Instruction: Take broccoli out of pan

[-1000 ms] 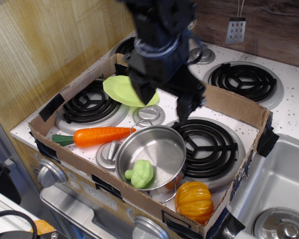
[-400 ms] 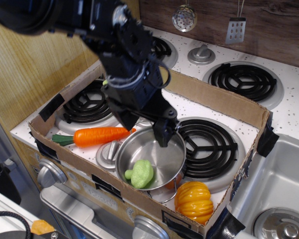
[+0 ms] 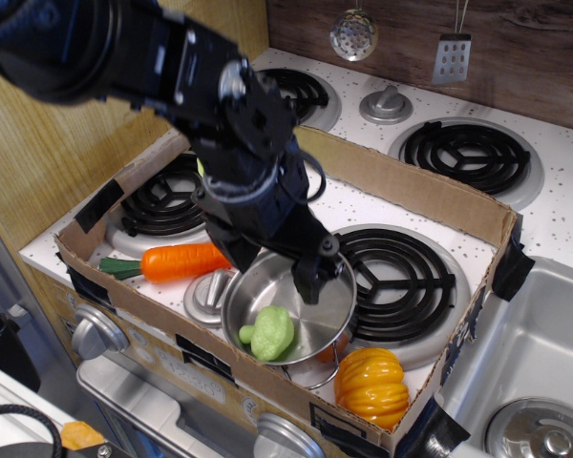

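Next, my gripper grabs the broccoli by its lumpy head [image 3: 273, 333] to take it out of the pan [image 3: 327, 307].
The broccoli [image 3: 268, 332] is a pale lime-green lumpy toy lying at the front of the pan [image 3: 327, 307]. The pan is a shiny steel pot standing between the front burners inside the cardboard box. My black gripper [image 3: 275, 272] hangs over the pan's back rim, just above and behind the broccoli. Its fingers are spread apart and hold nothing. One fingertip [image 3: 308, 286] is inside the pan's rim. The other is at the left rim.
An orange carrot [image 3: 172, 261] lies left of the pan. An orange pumpkin [image 3: 371, 382] sits at the front right. A cardboard box wall [image 3: 411, 186] rings the two front burners. A sink [image 3: 544, 353] is at the right. My arm hides most of the green plate.
My gripper came down and forward from the back of the box to the pan and now sits lower at its rim. The broccoli and pan have not moved.
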